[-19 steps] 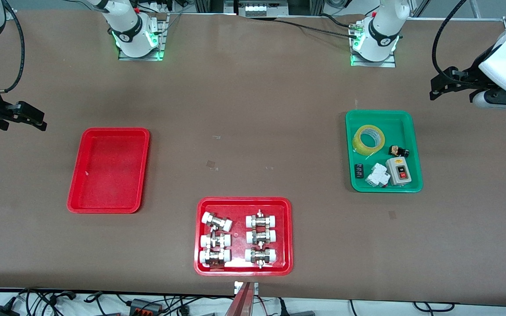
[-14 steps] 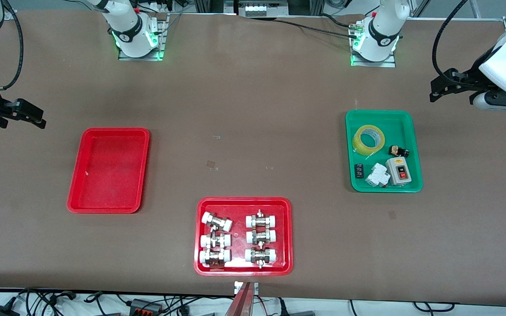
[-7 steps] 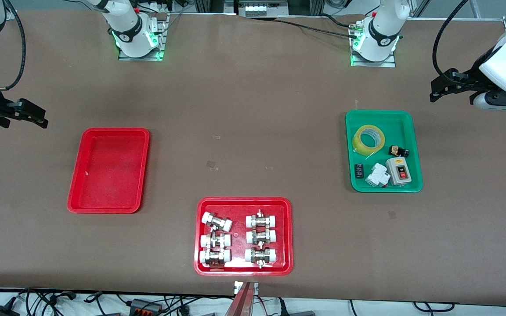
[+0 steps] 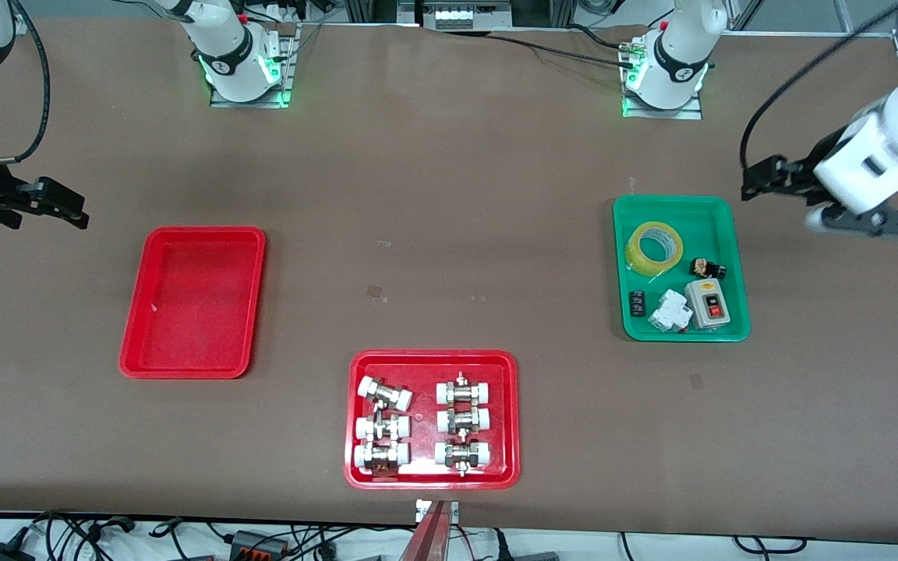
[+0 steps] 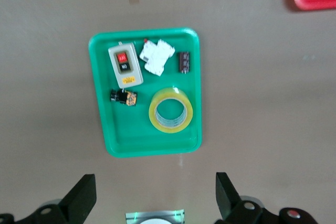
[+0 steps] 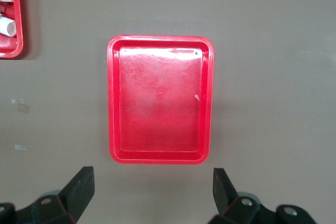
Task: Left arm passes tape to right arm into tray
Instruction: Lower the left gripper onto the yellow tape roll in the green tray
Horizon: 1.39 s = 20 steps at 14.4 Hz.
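My left gripper picks up the tape by its ring side [image 4: 656, 228] next, to hand it to the right arm for the red tray [image 4: 192, 302].
The tape [image 4: 654, 247] [image 5: 170, 110], a yellow translucent roll, lies flat in the green tray [image 4: 679, 200] [image 5: 126, 129], in the corner toward the robots' bases. My left gripper [image 4: 761, 183] [image 5: 156, 192] hangs open and empty over bare table just off that tray's rim, at the left arm's end. The plain red tray [image 4: 192, 302] [image 6: 160, 98] lies bare at the right arm's end. My right gripper [image 4: 59, 206] [image 6: 152, 184] is open and empty, over the table beside the red tray.
The green tray also holds a grey switch box [image 4: 708, 302], a white breaker [image 4: 669, 312] and small black parts. A red tray of white-capped fittings [image 4: 433, 354] sits mid-table, nearer the front camera. Brown tabletop lies between the trays.
The left arm has come down a little, its gripper still high above the table. The right gripper has barely shifted. Both stay open.
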Each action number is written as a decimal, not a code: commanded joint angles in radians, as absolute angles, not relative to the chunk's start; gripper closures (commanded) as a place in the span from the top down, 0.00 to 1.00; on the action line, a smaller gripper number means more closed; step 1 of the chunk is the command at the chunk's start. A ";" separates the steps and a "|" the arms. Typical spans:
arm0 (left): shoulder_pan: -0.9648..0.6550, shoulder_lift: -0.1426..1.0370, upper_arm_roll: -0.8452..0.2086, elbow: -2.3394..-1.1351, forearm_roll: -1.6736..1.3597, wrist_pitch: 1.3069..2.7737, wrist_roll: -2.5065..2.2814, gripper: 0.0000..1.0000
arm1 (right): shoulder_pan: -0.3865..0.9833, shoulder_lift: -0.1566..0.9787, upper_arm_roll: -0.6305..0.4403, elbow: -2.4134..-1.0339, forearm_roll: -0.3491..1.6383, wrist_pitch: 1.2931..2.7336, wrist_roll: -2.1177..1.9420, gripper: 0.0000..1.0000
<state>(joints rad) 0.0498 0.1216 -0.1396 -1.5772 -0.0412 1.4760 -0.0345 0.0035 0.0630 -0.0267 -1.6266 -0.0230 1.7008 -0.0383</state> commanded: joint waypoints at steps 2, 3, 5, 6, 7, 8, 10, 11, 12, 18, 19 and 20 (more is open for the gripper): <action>0.060 0.361 -0.143 -1.571 -0.051 1.468 -0.009 1.00 | 0.011 0.063 -0.026 -1.629 -0.029 1.707 -0.040 1.00; 0.060 0.394 -0.143 -1.601 -0.051 1.463 -0.008 1.00 | 0.009 0.064 -0.026 -1.629 -0.029 1.707 -0.040 1.00; 0.061 0.432 -0.143 -1.692 -0.051 1.544 -0.011 1.00 | 0.009 0.066 -0.026 -1.628 -0.022 1.706 -0.037 1.00; 0.060 0.434 -0.143 -1.756 -0.052 1.593 -0.012 1.00 | 0.009 0.066 -0.026 -1.628 -0.025 1.700 -0.037 1.00; 0.058 0.430 -0.143 -1.819 -0.051 1.644 -0.014 1.00 | 0.009 0.064 -0.026 -1.629 -0.023 1.698 -0.037 1.00; 0.058 0.425 -0.143 -1.880 -0.051 1.692 -0.014 1.00 | 0.008 0.066 -0.026 -1.628 -0.020 1.703 -0.035 1.00; 0.072 0.433 -0.141 -1.959 -0.051 1.781 -0.014 1.00 | 0.008 0.069 -0.026 -1.628 -0.020 1.709 -0.035 1.00; 0.084 0.445 -0.143 -1.959 -0.051 1.792 -0.014 1.00 | 0.008 0.069 -0.026 -1.628 -0.020 1.709 -0.035 1.00; 0.087 0.454 -0.143 -1.956 -0.051 1.796 -0.009 1.00 | 0.009 0.069 -0.026 -1.629 -0.018 1.709 -0.034 1.00; 0.107 0.509 -0.135 -1.953 -0.048 1.856 -0.005 0.93 | 0.009 0.069 -0.026 -1.629 -0.018 1.704 -0.034 1.00; 0.110 0.517 -0.137 -1.951 -0.048 1.856 -0.003 0.81 | 0.009 0.068 -0.026 -1.629 -0.018 1.704 -0.034 1.00; 0.110 0.518 -0.135 -1.953 -0.048 1.858 -0.003 0.73 | 0.009 0.069 -0.026 -1.629 -0.018 1.706 -0.034 1.00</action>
<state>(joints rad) 0.1036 0.5133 -0.1342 -1.9440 -0.0411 1.8420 -0.0291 0.0050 0.0712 -0.0266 -1.6267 -0.0231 1.7024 -0.0383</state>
